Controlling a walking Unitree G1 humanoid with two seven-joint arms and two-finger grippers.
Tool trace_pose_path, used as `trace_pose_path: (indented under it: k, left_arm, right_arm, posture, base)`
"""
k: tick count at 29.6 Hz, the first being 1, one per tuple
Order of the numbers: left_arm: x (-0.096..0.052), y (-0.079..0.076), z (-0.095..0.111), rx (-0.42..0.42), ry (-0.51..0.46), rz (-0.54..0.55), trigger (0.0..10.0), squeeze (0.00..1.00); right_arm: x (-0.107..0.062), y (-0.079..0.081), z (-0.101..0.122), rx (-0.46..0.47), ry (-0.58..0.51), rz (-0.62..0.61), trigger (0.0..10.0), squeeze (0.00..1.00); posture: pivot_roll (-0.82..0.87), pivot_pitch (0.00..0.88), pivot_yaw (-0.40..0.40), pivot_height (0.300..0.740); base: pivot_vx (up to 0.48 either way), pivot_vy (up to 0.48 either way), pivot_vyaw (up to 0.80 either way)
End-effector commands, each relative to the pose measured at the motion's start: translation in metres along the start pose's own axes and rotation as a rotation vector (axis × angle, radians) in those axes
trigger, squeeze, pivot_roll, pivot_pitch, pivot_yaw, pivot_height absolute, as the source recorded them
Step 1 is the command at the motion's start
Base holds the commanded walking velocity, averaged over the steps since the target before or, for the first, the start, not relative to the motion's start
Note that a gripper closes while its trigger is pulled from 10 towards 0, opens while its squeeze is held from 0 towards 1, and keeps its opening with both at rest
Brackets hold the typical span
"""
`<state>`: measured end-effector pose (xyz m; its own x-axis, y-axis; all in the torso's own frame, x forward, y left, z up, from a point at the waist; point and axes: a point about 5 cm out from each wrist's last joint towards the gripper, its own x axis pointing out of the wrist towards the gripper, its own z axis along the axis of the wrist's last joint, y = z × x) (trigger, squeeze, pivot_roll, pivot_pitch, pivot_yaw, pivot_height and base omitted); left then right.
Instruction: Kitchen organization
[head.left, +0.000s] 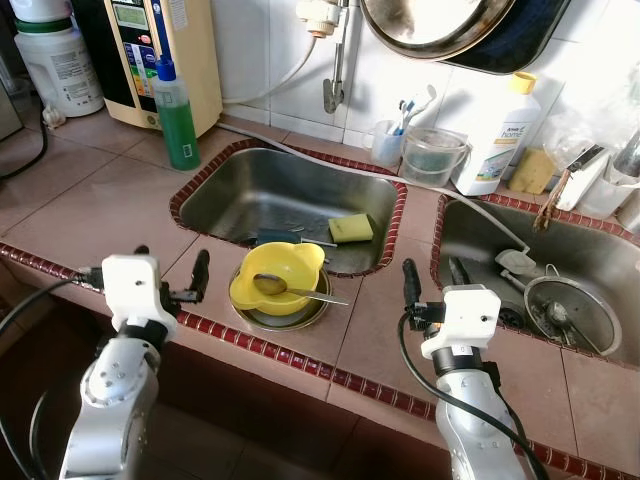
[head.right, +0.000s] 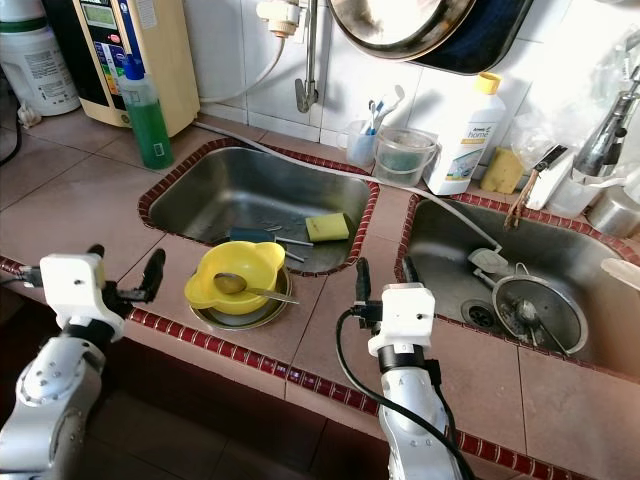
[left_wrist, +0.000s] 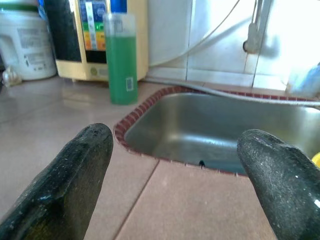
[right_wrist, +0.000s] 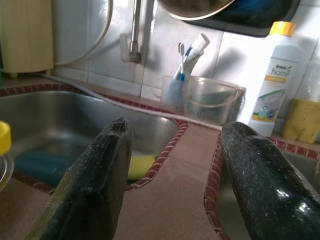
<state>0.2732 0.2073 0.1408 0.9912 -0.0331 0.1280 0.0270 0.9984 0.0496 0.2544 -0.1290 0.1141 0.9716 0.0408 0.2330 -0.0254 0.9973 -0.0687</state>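
Observation:
The spoon's head is surrounded by the sides of the yellow bowl. My right gripper will next pick up the spoon by its handle end (head.left: 334, 300), which sticks out past the bowl's rim.
A yellow bowl (head.left: 283, 268) with a metal spoon (head.left: 292, 289) in it rests on a round metal dish (head.left: 290, 317) on the tiled counter, at the front rim of the left sink (head.left: 250, 190). A yellow sponge (head.left: 351, 228) and a blue-handled tool (head.left: 275, 238) lie in that sink. My left gripper (head.left: 172, 265) hovers open over the counter, just left of the bowl. My right gripper (head.left: 433, 275) is open above the strip between the two sinks, right of the bowl. Both hold nothing.
A green bottle (head.left: 177, 115) stands at the left sink's far left corner. Along the back wall stand a cup of toothbrushes (head.left: 388, 140), a clear tub (head.left: 433, 155) and a white detergent bottle (head.left: 497, 130). The right sink (head.left: 480, 240) holds a round strainer (head.left: 573, 312).

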Motion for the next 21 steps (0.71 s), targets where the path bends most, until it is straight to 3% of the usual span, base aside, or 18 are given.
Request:
trace_pose_path:
  k: [1, 11, 21]
  left_arm:
    - [0.002, 0.001, 0.008, -0.011, -0.034, -0.039, 10.0, 0.00]
    - [-0.004, 0.014, 0.016, 0.075, -0.050, -0.196, 10.0, 0.00]
    - [-0.036, -0.008, 0.010, 0.062, -0.030, -0.289, 10.0, 0.00]
  right_arm:
    - [0.000, -0.001, 0.004, 0.004, -0.014, 0.006, 10.0, 0.00]
    - [0.000, -0.003, 0.005, 0.004, -0.013, 0.021, 10.0, 0.00]
    - [0.002, -0.003, 0.006, -0.006, -0.017, 0.094, 10.0, 0.00]
  posture:
    - [-0.21, 0.060, -0.026, 0.740]
    - [-0.20, 0.063, -0.030, 0.740]
    - [-0.19, 0.067, -0.042, 0.740]
  base:
    - [0.000, 0.000, 0.00]
    - [0.000, 0.000, 0.00]
    - [0.000, 0.000, 0.00]
